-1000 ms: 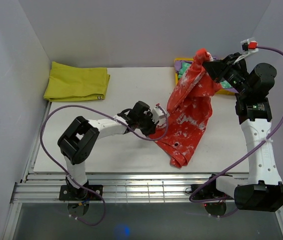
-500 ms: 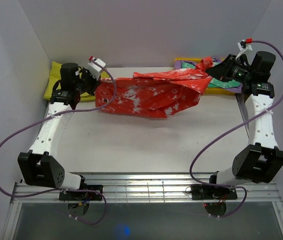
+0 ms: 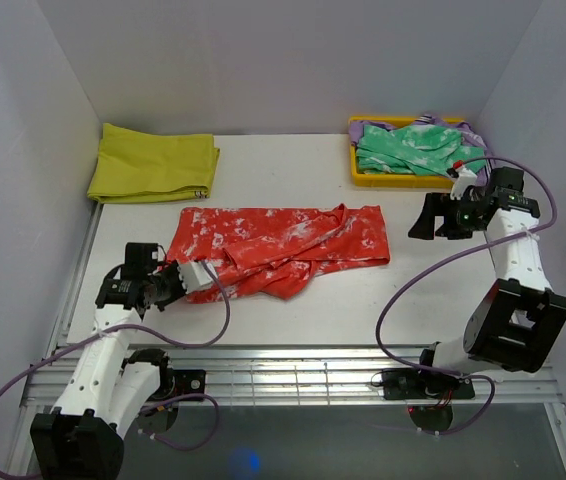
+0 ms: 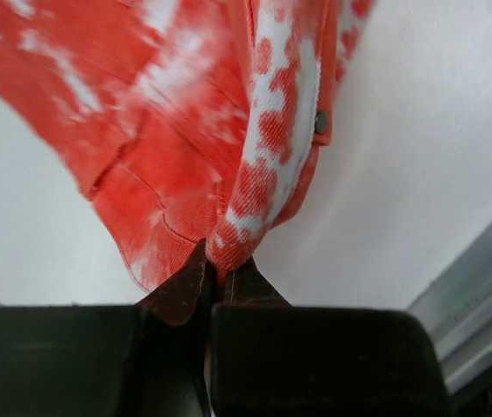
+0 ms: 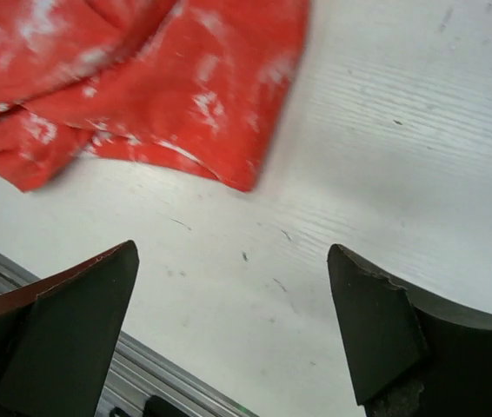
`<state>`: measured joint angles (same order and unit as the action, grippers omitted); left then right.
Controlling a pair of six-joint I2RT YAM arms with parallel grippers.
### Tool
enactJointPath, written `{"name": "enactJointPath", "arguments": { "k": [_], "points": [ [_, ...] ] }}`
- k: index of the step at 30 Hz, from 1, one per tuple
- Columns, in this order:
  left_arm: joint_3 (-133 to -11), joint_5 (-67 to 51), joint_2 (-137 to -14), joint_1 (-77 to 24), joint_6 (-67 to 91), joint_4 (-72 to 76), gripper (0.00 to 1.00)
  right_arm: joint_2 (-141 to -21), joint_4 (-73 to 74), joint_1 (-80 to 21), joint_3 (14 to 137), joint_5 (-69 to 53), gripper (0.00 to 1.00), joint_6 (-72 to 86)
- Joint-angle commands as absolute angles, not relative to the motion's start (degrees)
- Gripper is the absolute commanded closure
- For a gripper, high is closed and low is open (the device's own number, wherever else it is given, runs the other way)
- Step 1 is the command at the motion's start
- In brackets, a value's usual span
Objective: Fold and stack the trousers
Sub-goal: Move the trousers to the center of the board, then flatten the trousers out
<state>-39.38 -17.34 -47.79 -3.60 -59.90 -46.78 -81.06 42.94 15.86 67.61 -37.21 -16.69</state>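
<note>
My right gripper takes hold of the trousers by the hem [image 3: 287, 286] [image 5: 30, 160] of the folded-back leg next, to draw the doubled cloth out for folding.
The trousers [image 3: 283, 245], red-orange with white blotches, lie spread lengthwise across the middle of the white table, with some bunched folds along their near edge. At their near left end my left gripper [image 3: 185, 278] is shut on a fold of the cloth. The left wrist view shows the trousers [image 4: 185, 113] pinched at a seam with a rivet, right at that gripper [image 4: 220, 261]. My right gripper [image 3: 418, 222] stands open and holds nothing, a short way right of the trousers' right end. In the right wrist view that gripper [image 5: 233, 261] is over bare table, and the trousers [image 5: 142, 78] lie ahead of it.
A folded yellow cloth [image 3: 153, 163] lies at the back left. A yellow tray [image 3: 354, 165] at the back right holds a green white-mottled garment [image 3: 413, 150]. A metal rail [image 3: 283, 365] runs along the table's near edge. Walls close in the left, back and right.
The trousers, held stretched in the air between both grippers, now lie on the table. The right gripper has let go and opened. The left arm pulled back to the near left, still gripping.
</note>
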Motion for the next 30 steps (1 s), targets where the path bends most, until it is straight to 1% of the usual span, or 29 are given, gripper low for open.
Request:
{"name": "enactJointPath", "arguments": {
  "k": [1,2,3,5,6,7,9,10,11,12,14,17,24,30],
  "points": [
    [-34.64,-14.41,-44.56,-3.34,-69.52,-50.80,1.00,-79.89,47.80,16.27,72.32,-29.25,0.04,-28.82],
    [-34.89,-15.81,-44.39,-3.25,-69.43,-51.41,1.00,-80.24,50.16,15.22,74.07,-30.40,0.03,-29.70],
    [-35.33,-17.47,-44.21,-3.34,-69.52,-53.07,1.00,-80.77,51.06,11.12,77.31,-30.67,0.02,-30.05],
    [-35.77,-21.00,-44.12,-3.34,-69.78,-53.17,1.00,-81.82,51.77,5.92,79.53,-31.20,0.00,-29.97],
    [-35.60,-21.27,-44.38,-3.34,-70.13,-52.30,1.00,-82.09,50.29,2.84,80.15,-31.11,0.00,-29.45],
    [-35.25,-21.18,-44.73,-3.34,-70.48,-51.77,1.00,-82.35,48.53,-4.06,80.16,-30.07,0.00,-28.57],
    [-34.20,-20.31,-45.61,-3.34,-71.54,-49.94,1.00,-83.14,44.93,-10.34,80.07,-29.10,0.00,-26.37],
    [-33.93,-20.13,-45.70,-3.34,-71.63,-49.23,1.00,-84.97,41.69,-16.55,80.33,-26.83,0.00,-25.58],
    [-33.66,-19.87,-45.70,-3.34,-71.72,-48.70,1.00,-86.30,40.70,-19.40,81.90,-25.76,0.00,-24.45],
    [-33.40,-19.86,-45.62,-3.34,-72.24,-48.17,1.00,-88.31,40.26,-22.12,83.39,-24.88,0.04,-23.48],
    [-33.22,-19.95,-44.92,-3.43,-72.33,-47.20,1.00,-95.77,39.38,-29.33,88.12,-23.81,0.04,-19.10],
    [-33.05,-19.60,-44.21,-3.43,-72.16,-46.76,1.00,-98.34,35.01,-34.00,90.17,-20.75,0.02,-17.06],
    [-31.99,-18.46,-43.24,-3.43,-71.19,-47.28,1.00,-108.62,27.62,-45.34,96.49,-16.70,0.02,-8.53],
    [-31.38,-17.32,-41.84,-3.43,-71.54,-47.64,1.00,-115.31,21.81,-49.12,98.70,-15.82,0.02,-1.94]
  ]
}}
